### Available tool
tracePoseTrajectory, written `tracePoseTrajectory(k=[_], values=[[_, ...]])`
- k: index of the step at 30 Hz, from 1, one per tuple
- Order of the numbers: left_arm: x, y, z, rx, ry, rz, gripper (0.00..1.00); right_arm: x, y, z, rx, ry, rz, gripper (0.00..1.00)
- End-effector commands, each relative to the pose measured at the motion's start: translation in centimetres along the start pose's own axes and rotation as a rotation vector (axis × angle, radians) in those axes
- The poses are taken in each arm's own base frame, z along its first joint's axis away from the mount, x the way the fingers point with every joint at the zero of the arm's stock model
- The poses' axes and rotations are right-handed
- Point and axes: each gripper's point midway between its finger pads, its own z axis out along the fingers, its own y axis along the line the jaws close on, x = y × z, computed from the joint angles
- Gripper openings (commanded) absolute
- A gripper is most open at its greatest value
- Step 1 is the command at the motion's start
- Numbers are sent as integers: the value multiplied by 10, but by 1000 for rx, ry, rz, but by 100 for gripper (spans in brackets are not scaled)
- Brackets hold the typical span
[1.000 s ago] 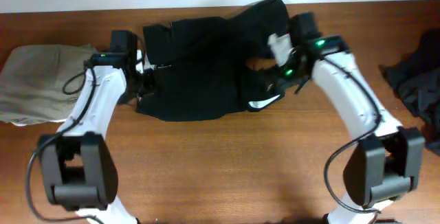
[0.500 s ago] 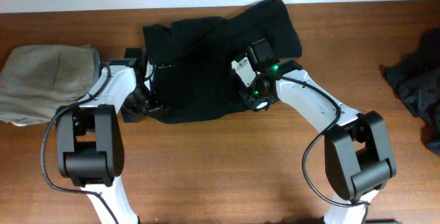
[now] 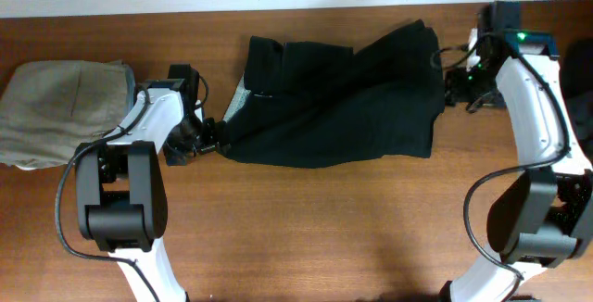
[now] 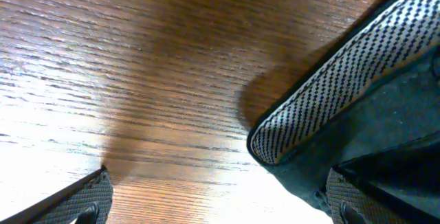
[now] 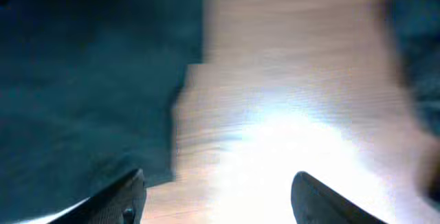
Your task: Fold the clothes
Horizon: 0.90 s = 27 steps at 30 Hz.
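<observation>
The robot's left gripper will next grab the black garment (image 3: 343,98) by its near corner (image 3: 227,148) beside the checked lining, to pull the garment flat.
A black garment (image 3: 343,98) lies spread across the back middle of the table, with a pale grey-white lining (image 3: 239,98) showing at its left edge. My left gripper (image 3: 211,135) is open at the garment's lower left corner. In the left wrist view the open jaws (image 4: 220,207) are low over bare wood, with the checked lining edge (image 4: 330,93) just ahead and black cloth (image 4: 392,135) by the right finger. My right gripper (image 3: 454,87) is open just off the garment's right edge. In the blurred right wrist view, black cloth (image 5: 82,80) lies left of the open jaws (image 5: 216,196).
A beige garment (image 3: 56,107) lies at the far left of the table. A dark heap of clothes (image 3: 574,107) lies at the far right edge, close behind my right arm. The wooden table (image 3: 306,228) runs forward between the arm bases.
My right arm has swung from the garment's right end to just off its right edge, and the garment now lies stretched out to the right. My left gripper has stayed at the lower left corner.
</observation>
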Motion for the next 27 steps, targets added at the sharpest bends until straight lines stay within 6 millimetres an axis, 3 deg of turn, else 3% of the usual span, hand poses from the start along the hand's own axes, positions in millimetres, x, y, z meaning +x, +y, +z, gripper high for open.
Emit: tracePoseTrajectory(k=[1, 2, 4, 6, 8, 9, 10, 12, 13, 14, 15, 16, 17, 18, 19, 21, 22, 24, 27], values=[[6, 4, 14, -14, 34, -11, 99, 65, 44, 45, -240, 203, -80, 75], [5, 4, 14, -14, 33, -10, 99, 81, 49, 65, -259, 225, -78, 79], [5, 4, 14, -13, 31, -10, 99, 90, 67, 91, -352, 188, -69, 86], [5, 4, 14, -13, 31, -10, 99, 87, 91, 110, -478, 88, -74, 87], [5, 4, 14, -13, 31, -10, 99, 71, 107, 111, -539, -7, -105, 81], [5, 4, 14, -13, 31, -10, 99, 63, 119, 107, -571, -48, -131, 55], [5, 4, 14, -13, 31, -10, 99, 60, 122, 104, -578, -54, -138, 4], [5, 4, 14, -13, 31, -10, 99, 66, 115, 71, -577, 62, -74, 4], [5, 4, 14, -13, 31, -10, 99, 58, 108, 26, -575, 118, -57, 4], [5, 4, 14, -13, 31, -10, 99, 28, 96, -22, -533, 57, -75, 4], [5, 4, 14, -13, 31, -10, 99, -3, 82, -45, -450, -52, -84, 4], [5, 4, 14, -13, 33, -10, 99, -40, 62, -67, -341, -191, -44, 12], [6, 4, 14, -15, 38, -11, 99, -67, 39, -76, -213, -295, 27, 36], [7, 5, 14, -16, 41, -11, 99, -59, 39, -69, -210, -254, 28, 92], [7, 5, 14, -16, 41, -11, 98, -37, 40, -55, -209, -149, 25, 99], [7, 5, 14, -16, 41, -11, 99, 4, 42, -29, -206, 19, 14, 99], [7, 5, 14, -16, 41, -11, 99, 37, 44, -6, -205, 136, -19, 99], [7, 5, 14, -16, 41, -11, 99, 75, 51, 39, -225, 235, -21, 99], [7, 5, 14, -16, 41, -11, 99, 99, 72, 90, -324, 208, -17, 92]])
